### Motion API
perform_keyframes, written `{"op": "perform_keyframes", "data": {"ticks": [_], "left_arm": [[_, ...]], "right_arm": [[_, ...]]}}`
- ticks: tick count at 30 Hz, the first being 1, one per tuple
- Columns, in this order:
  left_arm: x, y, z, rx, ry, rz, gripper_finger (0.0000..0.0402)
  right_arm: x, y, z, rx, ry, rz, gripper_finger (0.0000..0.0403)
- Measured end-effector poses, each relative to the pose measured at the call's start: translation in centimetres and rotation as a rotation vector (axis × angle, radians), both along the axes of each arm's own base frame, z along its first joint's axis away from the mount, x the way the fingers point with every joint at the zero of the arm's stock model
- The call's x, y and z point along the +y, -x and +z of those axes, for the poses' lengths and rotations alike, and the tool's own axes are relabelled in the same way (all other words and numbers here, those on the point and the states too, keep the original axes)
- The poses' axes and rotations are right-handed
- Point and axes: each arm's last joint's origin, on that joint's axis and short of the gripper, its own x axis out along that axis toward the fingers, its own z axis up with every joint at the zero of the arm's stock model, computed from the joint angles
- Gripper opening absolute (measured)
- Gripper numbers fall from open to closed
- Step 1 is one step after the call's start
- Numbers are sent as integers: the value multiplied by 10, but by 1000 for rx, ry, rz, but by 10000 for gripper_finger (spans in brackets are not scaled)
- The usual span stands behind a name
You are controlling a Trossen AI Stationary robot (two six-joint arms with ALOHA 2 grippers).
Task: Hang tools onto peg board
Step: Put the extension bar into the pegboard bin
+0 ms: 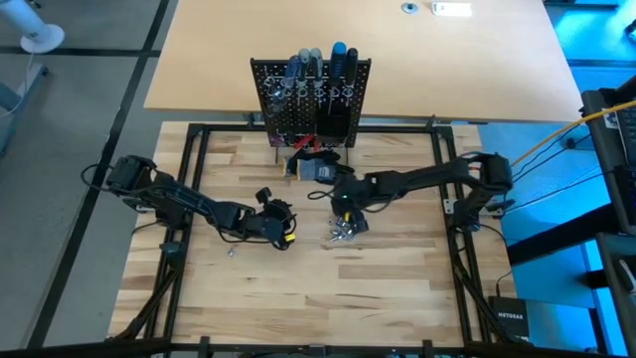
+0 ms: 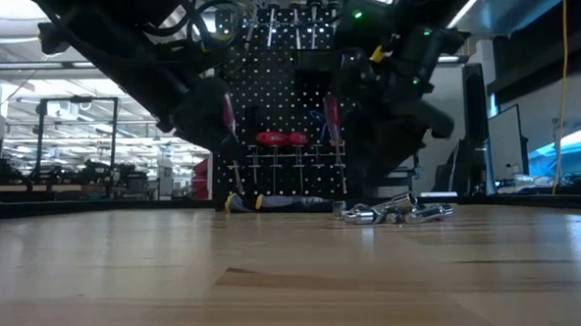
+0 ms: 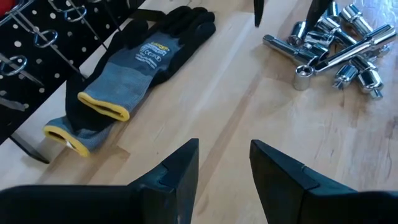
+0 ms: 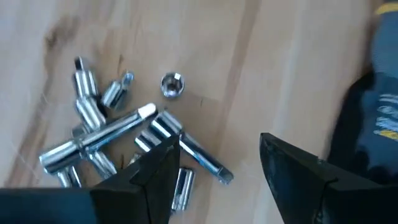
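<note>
My right fingers are above the silver pieces and would miss if closed now, so my gripper should go lower first.
The black peg board point(image 1: 308, 99) stands upright at the table's far side, with several screwdrivers point(image 1: 318, 66) hanging in its upper rings. A heap of shiny silver metal pieces point(image 1: 346, 231) point(image 4: 118, 137) point(image 3: 336, 46) lies on the wood in front of it. My right gripper point(image 1: 346, 207) point(image 4: 214, 165) hovers open just above the heap's far side, pointing steeply down, with nothing between its fingers. My left gripper point(image 1: 285, 225) point(image 3: 224, 163) stands open to the left of the heap, above the table, and faces the heap and the gloves.
A pair of grey-black gloves with yellow cuffs point(image 1: 318, 169) point(image 3: 124, 74) lies flat between the peg board's foot and the heap. A red-handled tool point(image 1: 303, 145) hangs on the board's lower hooks. Bare wood point(image 1: 298, 288) stretches toward the near edge.
</note>
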Motion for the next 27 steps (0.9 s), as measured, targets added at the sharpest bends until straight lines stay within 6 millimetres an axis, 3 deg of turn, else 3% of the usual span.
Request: {"op": "perform_keyframes", "data": {"ticks": [7,16,20,27], "left_arm": [[-1,0,0,3,1,-1,134],[-2,1,0,2,2,-5,134],[-2,1,0,4,2,-5,134],[-2,1,0,5,2,-5,134]], "right_arm": [[-1,-14,-17,96,30,48,220],[-2,-18,-34,142,39,59,212],[-2,-19,-37,146,37,60,172],[-6,-19,-38,148,10,54,65]]}}
